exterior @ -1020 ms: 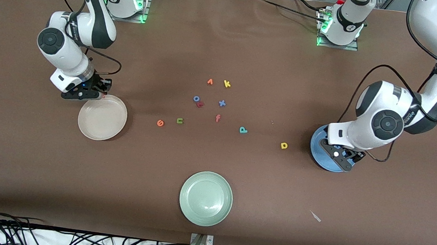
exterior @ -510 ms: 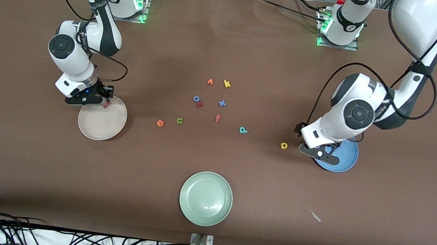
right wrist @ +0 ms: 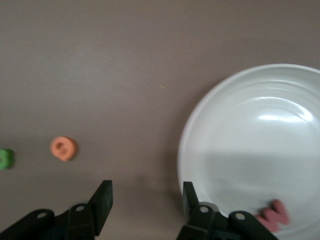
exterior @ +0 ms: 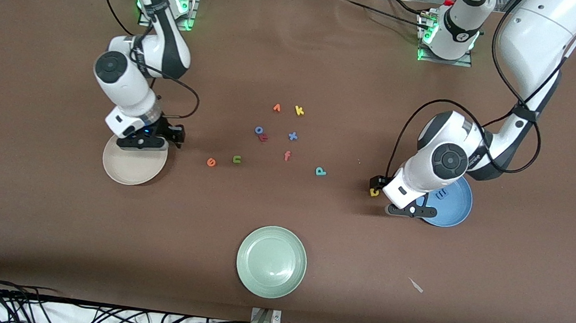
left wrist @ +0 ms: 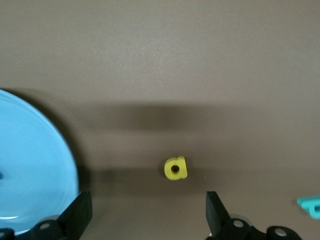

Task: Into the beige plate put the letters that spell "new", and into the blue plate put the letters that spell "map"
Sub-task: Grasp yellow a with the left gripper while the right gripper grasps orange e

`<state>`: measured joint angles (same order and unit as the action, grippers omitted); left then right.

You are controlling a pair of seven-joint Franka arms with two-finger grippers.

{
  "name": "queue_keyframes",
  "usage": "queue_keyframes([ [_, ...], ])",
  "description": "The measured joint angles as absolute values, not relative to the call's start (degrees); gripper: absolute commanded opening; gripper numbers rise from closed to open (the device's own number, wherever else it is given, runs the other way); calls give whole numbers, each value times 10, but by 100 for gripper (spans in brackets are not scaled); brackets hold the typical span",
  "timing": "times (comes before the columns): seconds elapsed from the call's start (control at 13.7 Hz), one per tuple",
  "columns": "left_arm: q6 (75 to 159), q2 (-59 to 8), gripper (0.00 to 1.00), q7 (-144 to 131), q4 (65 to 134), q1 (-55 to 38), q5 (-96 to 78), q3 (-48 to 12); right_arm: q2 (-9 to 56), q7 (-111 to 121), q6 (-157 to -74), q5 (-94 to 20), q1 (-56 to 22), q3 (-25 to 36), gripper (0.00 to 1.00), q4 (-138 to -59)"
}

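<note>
My left gripper needs to grab the "a" by its rounded sides next, to add the yellow "a" to the blue plate for "map".
The pinkish-red "w" lies in the beige plate near its rim. My right gripper hangs open and empty over that plate's edge toward the table's middle. The orange "e" and green "n" lie on the cloth beside the plate. A blue "m" rests in the blue plate. My left gripper stands wide open, nothing between its fingers, next to that plate, with the yellow "a" just ahead of its fingertips. The teal "p" lies toward the middle.
A cluster of other letters sits mid-table: an "f", blue "x", blue "o", red "r", yellow "k" and an orange piece. A pale green plate stands near the front edge, a small scrap beside it.
My right gripper opened, left the "w" in the beige plate and moved toward the table's middle. My left arm swung off the blue plate toward the yellow "a", uncovering the "m".
</note>
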<state>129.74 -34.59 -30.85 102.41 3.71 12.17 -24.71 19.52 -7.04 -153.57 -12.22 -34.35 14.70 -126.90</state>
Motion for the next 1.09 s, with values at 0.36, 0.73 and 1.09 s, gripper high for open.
queue_keyframes([
  [0.36,1331,-361,90,-393,1023,19,125,-247,250,-191,-1536,-123,-347,82,66,-1195],
  [0.73,1350,-392,79,-417,1024,11,177,-243,290,-206,-1536,-124,-345,76,66,-1175],
  [1.09,1352,-406,59,-417,1024,4,179,-243,324,-206,-1557,-124,-345,76,65,-1170],
])
